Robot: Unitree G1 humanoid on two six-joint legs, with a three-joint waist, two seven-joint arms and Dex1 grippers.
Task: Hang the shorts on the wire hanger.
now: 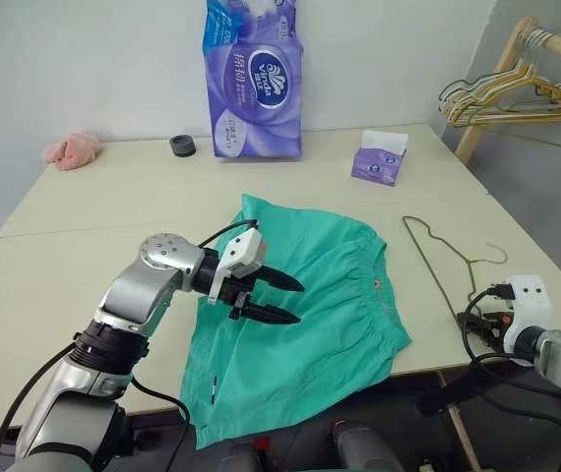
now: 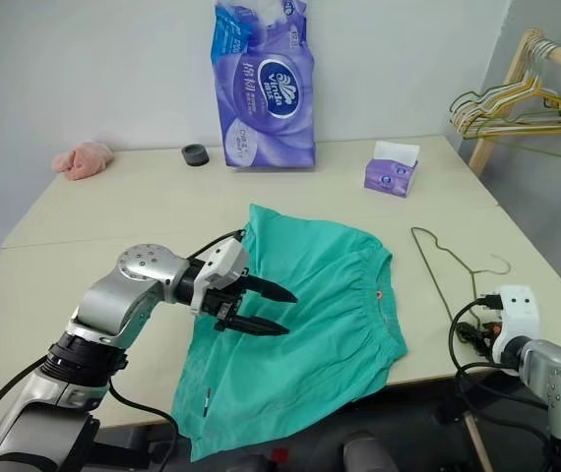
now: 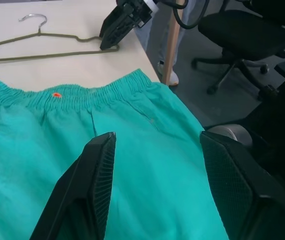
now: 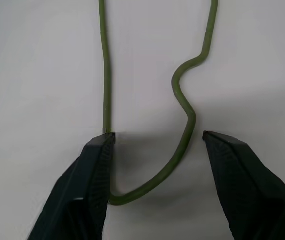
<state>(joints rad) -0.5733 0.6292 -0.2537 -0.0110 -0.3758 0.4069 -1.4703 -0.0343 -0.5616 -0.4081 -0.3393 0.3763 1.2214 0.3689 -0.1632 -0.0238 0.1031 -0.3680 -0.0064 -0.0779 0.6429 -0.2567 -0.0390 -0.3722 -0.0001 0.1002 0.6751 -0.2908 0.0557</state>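
The wire hanger has to slip into the shorts' waistband, so my right gripper should next pick it up by its bent end corner point(image 4: 125, 196).
The teal-green shorts point(image 1: 320, 295) lie flat on the table, waistband toward the right, with a small orange tag point(image 3: 56, 94) at the waist. My left gripper point(image 1: 295, 300) hovers just over the middle of the shorts, open, with nothing between its fingers point(image 3: 100, 165). The olive-green wire hanger point(image 1: 436, 258) lies flat on the table right of the shorts. My right gripper point(image 4: 157, 137) is down at the hanger's near end by the table's front edge. It is open, its fingers standing on either side of the bent wire point(image 4: 182, 145) without closing on it.
A tall purple tissue pack point(image 1: 253, 84), a small purple tissue box point(image 1: 379, 157), a black round lid point(image 1: 182, 146) and a pink cloth lump point(image 1: 72, 149) sit along the far side. A wooden rack with several hangers point(image 1: 517, 93) stands at right. A black office chair point(image 3: 252, 35) is past the table edge.
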